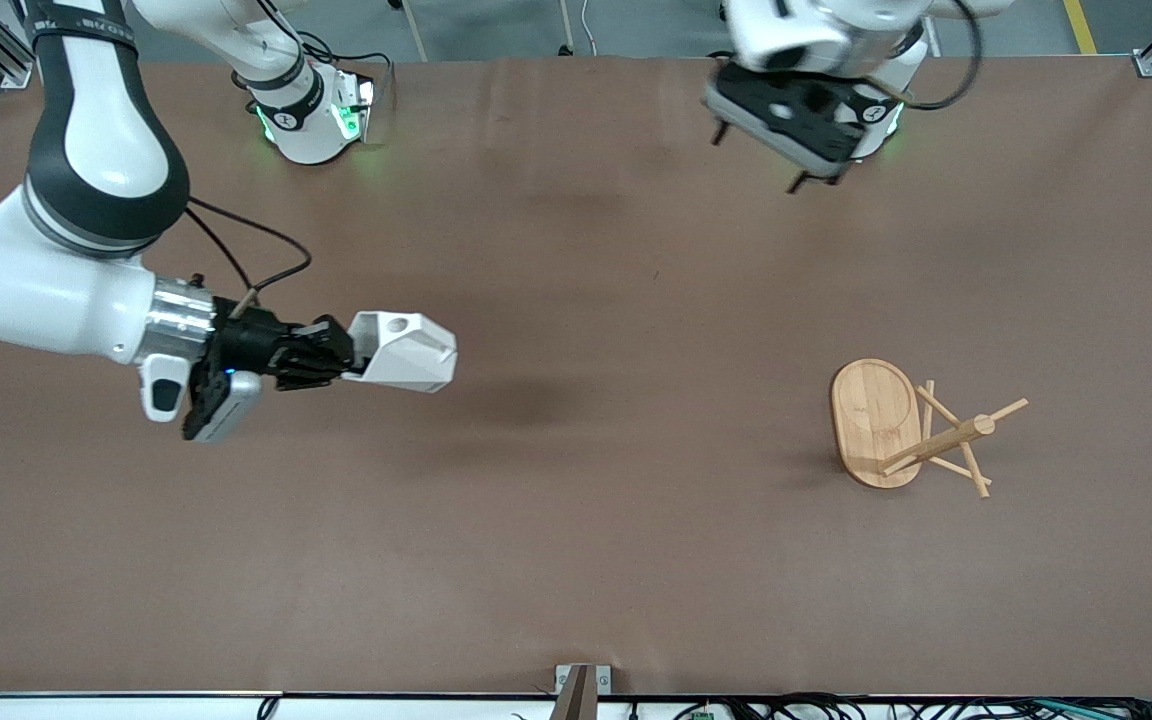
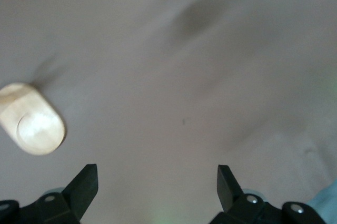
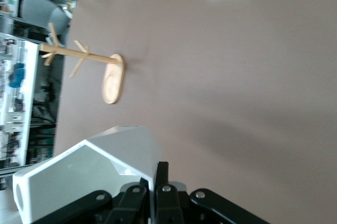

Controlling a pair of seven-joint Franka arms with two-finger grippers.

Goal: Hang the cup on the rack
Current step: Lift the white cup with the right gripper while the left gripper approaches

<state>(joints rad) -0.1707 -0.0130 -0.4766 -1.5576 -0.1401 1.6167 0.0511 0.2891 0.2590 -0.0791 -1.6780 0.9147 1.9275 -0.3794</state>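
I should next grip the cup with my left gripper by its end [image 1: 368, 348] opposite the small round hole, so that the cup can hang on the rack [image 1: 876, 420].
The white faceted cup [image 1: 406, 352] hangs on its side above the table toward the right arm's end, its small round hole turned upward. My right gripper [image 1: 351, 360] is shut on the cup's wall, and the right wrist view shows the cup [image 3: 79, 174] beside the pinched jaws of that gripper [image 3: 158, 174]. The wooden rack [image 1: 876, 420] stands toward the left arm's end, its post and pegs [image 1: 956, 437] rising from an oval base; it also shows in the wrist views as the rack [image 3: 112, 78] and its base [image 2: 34, 126]. My left gripper [image 1: 758, 160] waits open above the table near its own base, nothing between its jaws [image 2: 158, 174].
Brown table cover [image 1: 586, 500] lies between the cup and the rack. The right arm's base [image 1: 311, 115] stands at the table's robot edge. A small bracket [image 1: 581, 685] sits at the edge nearest the front camera.
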